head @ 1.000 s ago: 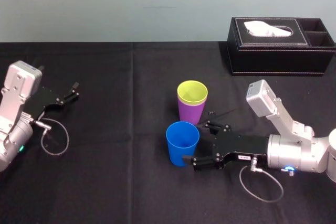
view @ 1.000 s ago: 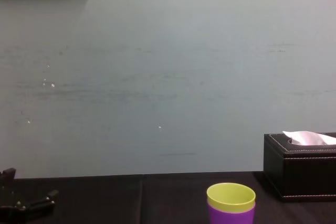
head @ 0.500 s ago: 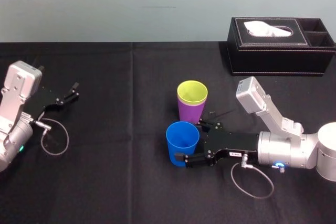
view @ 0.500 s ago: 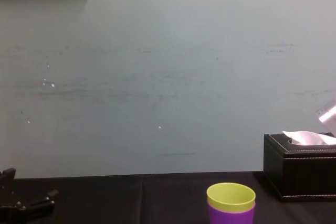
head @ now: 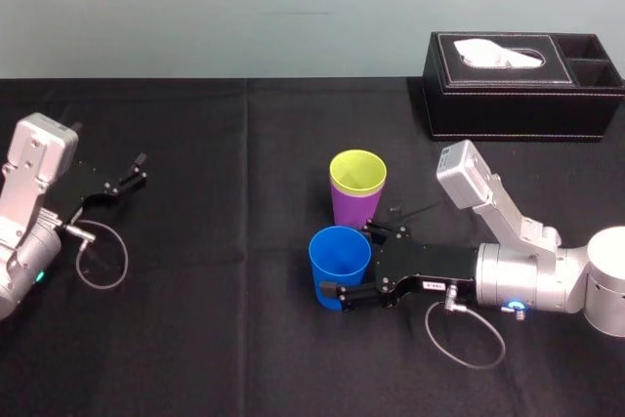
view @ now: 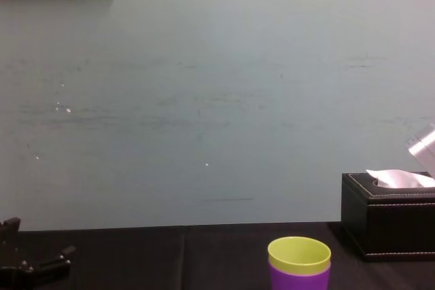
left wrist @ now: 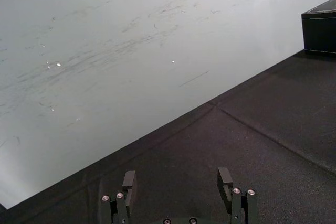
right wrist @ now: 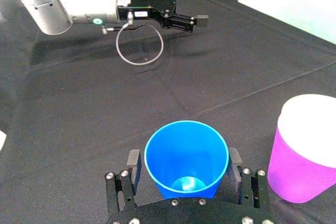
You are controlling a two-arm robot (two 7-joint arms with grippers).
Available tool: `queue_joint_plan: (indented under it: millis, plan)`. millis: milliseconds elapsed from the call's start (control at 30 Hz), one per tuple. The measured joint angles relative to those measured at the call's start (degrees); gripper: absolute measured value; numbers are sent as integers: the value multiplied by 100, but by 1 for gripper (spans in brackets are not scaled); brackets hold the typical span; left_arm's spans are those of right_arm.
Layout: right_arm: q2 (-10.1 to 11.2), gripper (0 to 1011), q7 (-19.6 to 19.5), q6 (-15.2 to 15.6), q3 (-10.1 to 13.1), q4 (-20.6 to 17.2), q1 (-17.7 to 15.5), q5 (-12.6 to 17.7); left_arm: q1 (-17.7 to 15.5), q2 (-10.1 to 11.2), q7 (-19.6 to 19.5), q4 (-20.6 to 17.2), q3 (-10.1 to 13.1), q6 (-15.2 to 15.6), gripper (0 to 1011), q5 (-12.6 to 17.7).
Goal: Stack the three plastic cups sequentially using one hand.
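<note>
The robot's right gripper will next grab the blue cup by its outer side below its rim [right wrist: 164, 188], so that it can stack the cup into the yellow-green cup.
A blue cup [head: 340, 263] stands upright near the table's middle. Just behind it, a yellow-green cup [head: 357, 171] sits nested inside a purple cup [head: 354, 209]. My right gripper [head: 349, 259] lies low on the table, reaching in from the right. It is open, with one finger on each side of the blue cup [right wrist: 185, 156]. In the right wrist view the fingers [right wrist: 132, 163] stand close beside the cup wall, and the purple cup [right wrist: 302, 174] is off to one side. My left gripper [head: 132, 174] rests open at the far left, holding nothing [left wrist: 177, 179].
A black tissue box [head: 522, 85] stands at the back right, behind the right arm. A cable loop [head: 103, 261] hangs from the left arm. Bare cloth spreads between the left arm and the cups.
My right gripper has slid left along the table, and its open fingers now flank the blue cup. The cups and the left arm have not moved.
</note>
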Motion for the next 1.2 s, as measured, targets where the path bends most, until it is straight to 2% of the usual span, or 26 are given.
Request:
queue_joint_plan:
  millis: [333, 600, 767, 1200]
  plan:
    - [4, 990, 0, -1, 3, -4, -2, -2, 0, 0, 0, 0, 0, 0, 1011, 0]
    - [9, 809, -1, 0, 7, -9, -7, -7, 0, 0, 0, 0, 0, 0, 1011, 0]
    - [9, 765, -1, 0, 9, -11, -8, -8, 0, 0, 0, 0, 0, 0, 1011, 0]
    - [9, 728, -2, 0, 9, -11, -8, -8, 0, 0, 0, 0, 0, 0, 1011, 0]
